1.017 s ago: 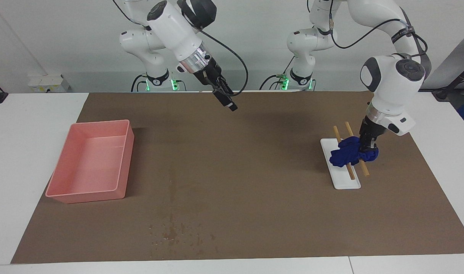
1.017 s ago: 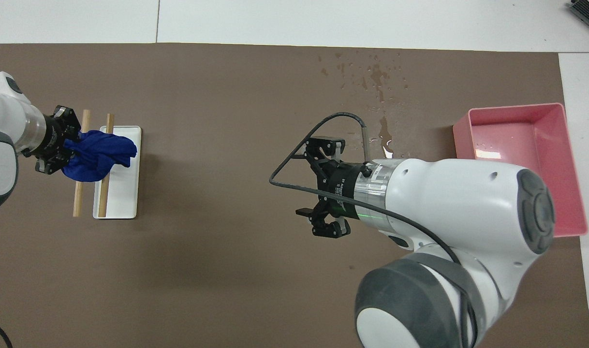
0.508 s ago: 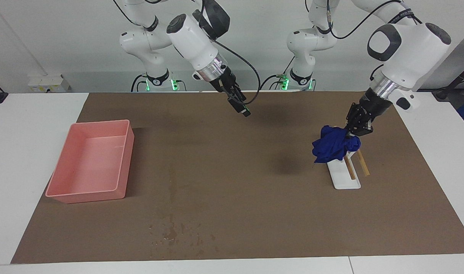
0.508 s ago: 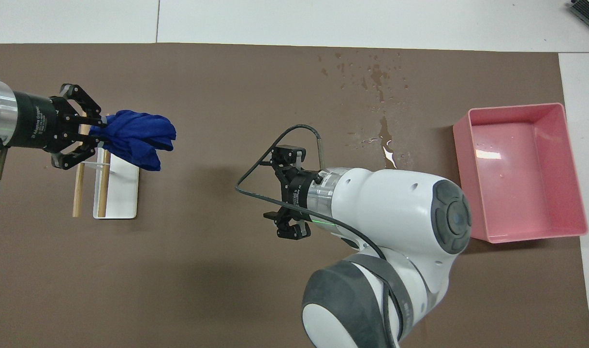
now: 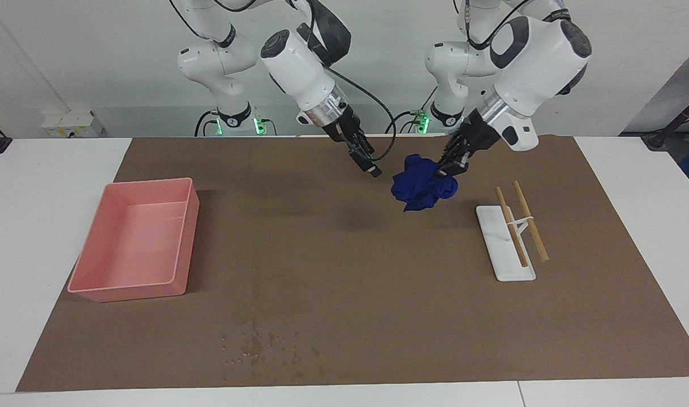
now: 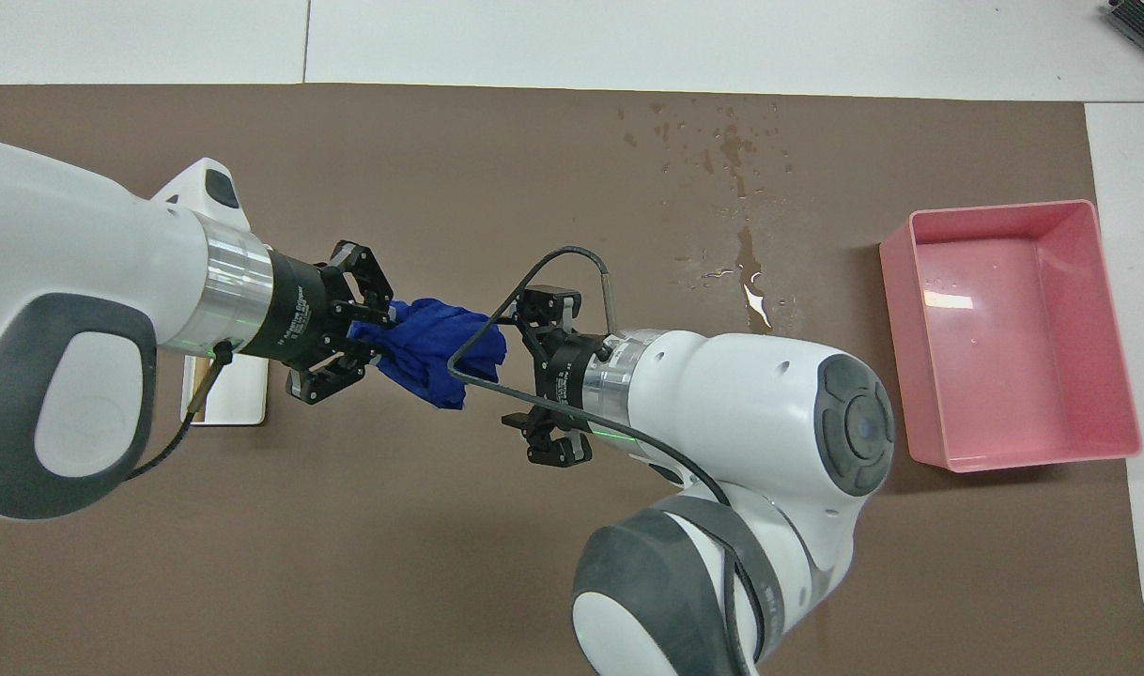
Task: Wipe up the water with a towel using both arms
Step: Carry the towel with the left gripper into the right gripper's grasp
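I should move my left gripper about 6 cm toward my right gripper first and keep it closed on the towel until my right gripper closes on the towel. It's too early to let go, because my right gripper's fingers are still wide open next to the towel's loose end [image 6: 484,355].
My left gripper [image 5: 445,168] is shut on the towel [image 5: 419,183], a deep blue wad hanging in the air over the middle of the brown mat. In the overhead view the left gripper [image 6: 377,340] holds one end of the towel [image 6: 436,355]. My right gripper [image 5: 374,168] is open and raised just beside the towel, with a small gap between them. Its spread fingers face the towel's free end in the overhead view [image 6: 533,380]. The water [image 5: 257,339] is a streak with blotches on the mat, far from the robots; it also shows in the overhead view [image 6: 736,155].
A pink tray [image 5: 129,293] stands toward the right arm's end of the table; its rim shows from above [image 6: 995,208]. A white rack with two wooden sticks [image 5: 511,237] lies toward the left arm's end. From above the rack [image 6: 234,399] is mostly covered by the left arm.
The left gripper lifted the towel off the white rack and carried it toward the mat's middle. The right gripper moved toward it, closing the gap.
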### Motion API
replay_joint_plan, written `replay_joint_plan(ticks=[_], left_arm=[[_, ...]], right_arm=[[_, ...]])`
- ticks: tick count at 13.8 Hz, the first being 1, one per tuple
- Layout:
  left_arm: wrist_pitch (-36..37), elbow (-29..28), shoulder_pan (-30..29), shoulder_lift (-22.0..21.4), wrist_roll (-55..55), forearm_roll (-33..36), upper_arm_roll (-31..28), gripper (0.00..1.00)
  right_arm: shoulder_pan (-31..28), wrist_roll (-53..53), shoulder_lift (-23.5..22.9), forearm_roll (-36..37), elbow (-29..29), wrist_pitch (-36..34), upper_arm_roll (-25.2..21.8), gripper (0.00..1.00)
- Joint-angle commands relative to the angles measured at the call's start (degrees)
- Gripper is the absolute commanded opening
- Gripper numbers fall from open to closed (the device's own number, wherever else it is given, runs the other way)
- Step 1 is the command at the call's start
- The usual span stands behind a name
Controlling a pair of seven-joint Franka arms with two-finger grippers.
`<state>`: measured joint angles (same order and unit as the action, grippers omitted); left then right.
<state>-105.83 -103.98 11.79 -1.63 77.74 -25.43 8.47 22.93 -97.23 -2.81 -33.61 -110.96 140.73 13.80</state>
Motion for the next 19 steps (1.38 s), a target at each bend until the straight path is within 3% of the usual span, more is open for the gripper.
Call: replay_joint_plan(ticks=[1,5,9,10,12,13,19], left_arm=[[0.1,-2.98,3.41,-3.03,3.54,-1.2,-1.0,0.0],[-0.43,-2.45,5.27,-3.2,6.63,-6.73,-1.09,0.0],[-0.43,-2.72,5.62,-3.47,6.63,-7.18,-1.0,0.0],[-0.43,-2.71,5.7,-3.47,6.63,-7.18,-1.0,0.0],[-0.61,-2.71,5.7,-3.47,6.63,-7.18,-0.91,0.0],[-0.61,-2.71,5.7,-3.47,6.55,-7.18,-0.91,0.0],[-1.48,-2.8,5.79,-3.47,6.54,-7.18,-1.0,0.0]], right_arm=[[0.54,-0.68,-1.05,-1.64,0.48,1.39,-0.09,1.0],[1.15,-0.68,-1.4,-1.72,0.48,2.18,-0.09,1.0],[1.16,-0.5,-1.4,-1.72,0.48,2.27,-0.09,1.0],[1.24,-0.15,-1.4,-1.64,0.48,2.27,-0.09,0.83],[1.16,-0.06,-1.49,-1.55,0.57,2.27,-0.09,0.22],[1.15,-0.06,-1.67,-1.63,1.01,2.1,-0.09,0.0],[0.63,0.29,-2.02,-1.64,1.8,-0.1,-0.09,0.0]])
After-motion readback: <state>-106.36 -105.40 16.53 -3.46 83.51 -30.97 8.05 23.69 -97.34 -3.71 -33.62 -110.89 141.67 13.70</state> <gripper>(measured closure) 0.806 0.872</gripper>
